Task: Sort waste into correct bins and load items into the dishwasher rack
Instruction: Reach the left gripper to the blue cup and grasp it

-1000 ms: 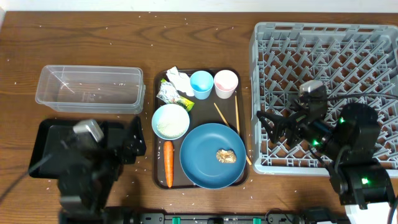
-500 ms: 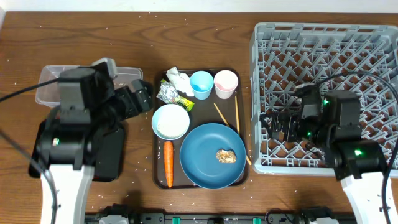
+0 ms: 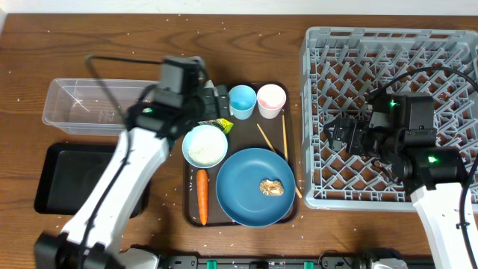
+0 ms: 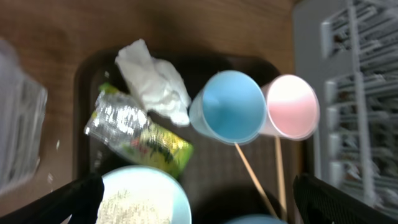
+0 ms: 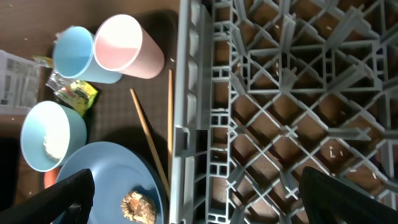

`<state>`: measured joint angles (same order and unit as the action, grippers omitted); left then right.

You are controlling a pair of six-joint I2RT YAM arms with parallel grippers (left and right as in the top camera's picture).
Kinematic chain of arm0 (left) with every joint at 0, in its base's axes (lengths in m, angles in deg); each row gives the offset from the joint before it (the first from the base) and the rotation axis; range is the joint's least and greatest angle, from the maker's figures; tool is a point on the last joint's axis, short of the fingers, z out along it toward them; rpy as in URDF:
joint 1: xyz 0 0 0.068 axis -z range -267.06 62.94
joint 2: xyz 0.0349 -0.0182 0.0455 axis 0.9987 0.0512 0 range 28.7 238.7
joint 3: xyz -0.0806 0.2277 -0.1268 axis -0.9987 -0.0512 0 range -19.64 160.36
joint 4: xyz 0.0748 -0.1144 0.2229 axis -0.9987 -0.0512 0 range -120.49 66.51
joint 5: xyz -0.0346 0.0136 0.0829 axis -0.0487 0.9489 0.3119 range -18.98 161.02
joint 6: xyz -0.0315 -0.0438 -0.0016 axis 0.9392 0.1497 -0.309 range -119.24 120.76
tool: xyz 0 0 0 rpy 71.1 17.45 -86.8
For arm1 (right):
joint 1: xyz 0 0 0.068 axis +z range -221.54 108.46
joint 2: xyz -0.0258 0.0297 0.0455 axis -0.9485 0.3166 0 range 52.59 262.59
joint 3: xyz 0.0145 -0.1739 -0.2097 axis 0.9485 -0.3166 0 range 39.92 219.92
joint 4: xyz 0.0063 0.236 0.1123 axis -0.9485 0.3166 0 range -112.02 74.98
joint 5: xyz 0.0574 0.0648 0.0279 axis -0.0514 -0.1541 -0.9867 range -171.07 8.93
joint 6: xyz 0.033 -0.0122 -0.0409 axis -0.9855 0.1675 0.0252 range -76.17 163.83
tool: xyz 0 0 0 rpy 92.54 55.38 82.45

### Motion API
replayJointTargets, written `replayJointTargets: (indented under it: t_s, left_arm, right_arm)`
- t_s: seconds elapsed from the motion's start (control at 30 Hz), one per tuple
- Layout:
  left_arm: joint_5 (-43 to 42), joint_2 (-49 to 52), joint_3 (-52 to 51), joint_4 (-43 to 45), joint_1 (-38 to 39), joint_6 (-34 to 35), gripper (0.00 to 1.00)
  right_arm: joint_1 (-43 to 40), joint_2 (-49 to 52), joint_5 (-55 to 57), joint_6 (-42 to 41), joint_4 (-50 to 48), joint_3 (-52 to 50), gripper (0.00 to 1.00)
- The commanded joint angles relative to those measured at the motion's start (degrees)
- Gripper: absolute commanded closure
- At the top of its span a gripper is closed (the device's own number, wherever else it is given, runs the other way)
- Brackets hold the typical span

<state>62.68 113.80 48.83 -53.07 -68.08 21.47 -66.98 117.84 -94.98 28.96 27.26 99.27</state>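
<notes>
The light-blue cup has its rim free to grip on the wrapper side. My left gripper should grip the cup there next, so the cup's base stays free for the handover to my right gripper.
My left gripper (image 3: 215, 99) is open and empty above the crumpled white paper (image 4: 152, 81) and the green-yellow wrapper (image 4: 138, 134), and hides most of the paper in the overhead view. The light-blue cup (image 3: 242, 101) and pale pink cup (image 3: 271, 99) stand beside it. The light-blue bowl (image 3: 205, 146) holds rice. The blue plate (image 3: 256, 187) carries the brown lump (image 3: 271, 187). The carrot (image 3: 202, 196) and chopsticks (image 3: 284, 138) lie on the serving tray. My right gripper (image 3: 336, 136) is open and empty over the grey rack (image 3: 396, 67) near its left edge.
The clear tub (image 3: 104, 104) and the black tray (image 3: 67, 179) sit at the left, partly under my left arm. The brown serving tray (image 3: 188, 217) holds all the items. Rice grains are scattered over the wooden table (image 3: 112, 52).
My left arm has swung right from over the black tray, past the tub, to above the serving tray's back left corner. My right gripper has shifted slightly back over the rack.
</notes>
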Motion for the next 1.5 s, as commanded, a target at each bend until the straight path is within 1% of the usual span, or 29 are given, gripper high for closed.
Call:
replayJointTargets:
  t_s: [0.0, 0.03, 0.07, 0.1, 0.23, 0.33, 0.37, 0.5, 0.53, 0.63, 0.7, 1.07, 1.1, 1.13, 1.17, 1.2, 1.23, 1.37, 1.47]
  left_arm:
    - [7.4, 3.5, 1.3, 3.7, 1.6, -1.0, 0.02]
    - [7.4, 4.9, 1.3, 5.4, 1.9, -1.0, 0.02]
    - [7.4, 6.1, 1.3, 6.5, 2.0, -1.0, 0.00]
    - [7.3, 7.6, 1.3, 7.8, 2.1, -1.0, 0.03]
    - [7.3, 12.8, 1.3, 11.2, 2.1, -1.0, 0.03]
    - [4.0, 15.6, 1.3, 12.7, 2.1, -1.0, 0.04]
    - [3.1, 16.4, 1.3, 13.2, 2.1, -1.0, 0.05]
    - [3.0, 19.1, 1.3, 13.9, 2.1, -1.0, 0.16]
    - [3.0, 19.6, 1.3, 13.9, 2.1, -1.0, 0.21]
    - [2.9, 20.7, 1.3, 13.6, 2.1, -0.9, 0.46]
    - [2.8, 21.0, 1.1, 13.4, 2.1, -0.9, 0.53]
    - [2.8, 23.4, 0.7, 13.2, 2.6, -1.0, 0.57]
    - [2.8, 23.4, 0.7, 13.3, 2.6, -1.0, 0.59]
    - [2.8, 23.4, 0.7, 13.5, 2.6, -0.9, 0.64]
    - [2.8, 23.4, 0.7, 13.6, 2.6, -1.0, 0.72]
    - [2.8, 23.4, 0.7, 13.6, 2.6, -1.0, 0.85]
    - [2.8, 23.4, 0.7, 13.6, 2.6, -1.0, 0.94]
    - [2.8, 22.6, 0.8, 13.4, 2.6, -0.9, 0.94]
    - [2.8, 19.8, 0.8, 12.0, 2.6, -1.0, 0.94]
  right_arm:
    - [-1.2, 0.3, 0.4, -1.0, 0.3, 0.9, 0.01]
    - [-1.1, 0.4, 0.4, -1.0, 0.5, 0.9, 0.01]
    - [-1.1, 0.4, 0.4, -1.0, 0.7, 0.9, 0.01]
    - [-1.2, 0.4, 0.4, -1.0, 0.9, 0.9, 0.01]
    - [-1.2, 0.4, 0.4, -1.0, 1.7, 0.9, 0.01]
    - [-1.2, 0.4, 0.4, -1.0, 2.4, 0.9, 0.01]
    - [-1.2, 0.5, 0.4, -1.0, 2.6, 0.9, 0.01]
    - [-1.2, 1.1, 0.4, -1.0, 3.3, 0.9, 0.01]
    - [-1.2, 1.2, 0.4, -1.0, 3.3, 0.9, 0.01]
    - [-1.2, 1.7, 0.4, -1.0, 3.7, 0.8, 0.01]
    - [-1.2, 2.0, 0.4, -1.0, 3.7, 0.8, 0.01]
    - [-1.2, 3.3, 0.4, -1.0, 4.2, 0.7, 0.01]
    - [-1.2, 3.3, 0.4, -1.0, 4.2, 0.7, 0.01]
    - [-1.1, 3.3, 0.4, -1.0, 4.2, 0.6, 0.01]
    - [-1.2, 3.3, 0.4, -1.0, 4.2, 0.6, 0.01]
    - [-1.2, 3.3, 0.4, -1.0, 4.3, 0.6, 0.01]
    - [-1.2, 3.3, 0.4, -1.0, 4.3, 0.6, 0.01]
    - [-1.2, 3.3, 0.4, -1.0, 5.0, 0.6, 0.01]
    - [-1.2, 3.3, 0.4, -1.0, 5.9, 0.6, 0.01]
